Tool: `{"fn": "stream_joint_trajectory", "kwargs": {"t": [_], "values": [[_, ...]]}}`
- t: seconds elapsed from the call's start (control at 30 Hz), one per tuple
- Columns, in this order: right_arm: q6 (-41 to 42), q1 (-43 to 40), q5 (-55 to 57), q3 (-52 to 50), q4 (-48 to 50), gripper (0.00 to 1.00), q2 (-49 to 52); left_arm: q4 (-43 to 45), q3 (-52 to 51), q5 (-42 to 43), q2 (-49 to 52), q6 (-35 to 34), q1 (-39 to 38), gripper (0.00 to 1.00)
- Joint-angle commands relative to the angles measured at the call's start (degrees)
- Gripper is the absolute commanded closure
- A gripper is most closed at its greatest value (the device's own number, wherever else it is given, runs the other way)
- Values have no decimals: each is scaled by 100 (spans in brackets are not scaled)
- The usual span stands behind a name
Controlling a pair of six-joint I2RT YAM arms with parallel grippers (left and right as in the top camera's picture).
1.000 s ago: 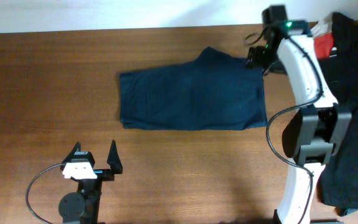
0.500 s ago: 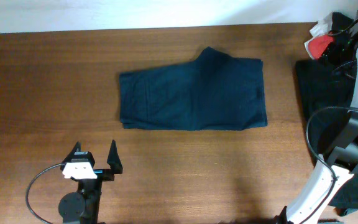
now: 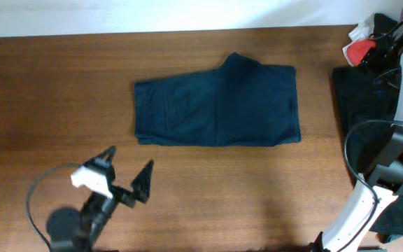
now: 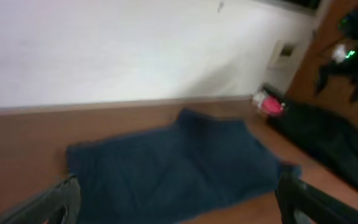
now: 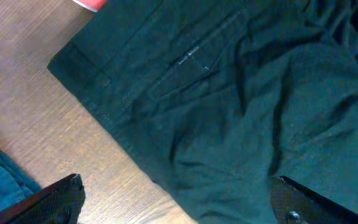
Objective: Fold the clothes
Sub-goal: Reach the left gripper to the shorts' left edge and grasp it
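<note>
I will fold the navy piece across, so next my left gripper should grab the navy piece (image 3: 215,108) by its nearest short end and leave the opposite end flat.
The dark navy shorts-like piece (image 3: 215,108) lies flat, folded, in the middle of the table; it fills the lower left wrist view (image 4: 173,171). My left gripper (image 3: 128,175) is open and empty, near the front edge, short of the navy piece (image 4: 179,211). My right gripper (image 3: 385,47) is open and empty at the far right, above a black garment (image 3: 359,98), which fills the right wrist view (image 5: 247,106). The gripper's midpoint there (image 5: 179,208) hangs over the garment's edge. A small red-and-white piece (image 3: 359,45) lies at the back right corner.
The wooden table (image 3: 61,91) is bare wood on the left. A white wall (image 4: 104,50) runs behind the table's back edge. More black fabric hangs over the right edge under the right arm's base (image 3: 397,210). A cable loops beside the left arm (image 3: 37,199).
My right gripper left the navy piece's back right corner and swung to the far right over the black garment. In the last half second my left arm turned and moved right toward the navy piece.
</note>
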Motion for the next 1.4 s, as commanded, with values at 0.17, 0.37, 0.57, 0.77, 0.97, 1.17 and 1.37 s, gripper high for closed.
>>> {"fn": "stream_joint_trajectory", "kwargs": {"t": [0.17,0.37,0.57,0.77,0.97,1.17,1.37], "values": [[70,15,31,66,-9,1,-46,-4784,6146,-553,5899,968,-17,1],[70,15,31,66,-9,1,-46,-4817,6909,-334,7807,844,-20,1],[70,20,31,66,-9,1,-46,-4627,6909,-273,9763,859,-15,1],[70,20,31,66,-9,1,-46,-4216,6907,-210,10507,861,-9,1],[70,20,33,66,-9,1,-46,-4212,6907,48,11005,992,-15,1],[70,20,31,66,-7,1,-46,-4135,6872,-275,11077,964,-413,11],[70,20,31,66,-7,1,-46,-4133,6872,-673,11514,922,-494,63]]}}
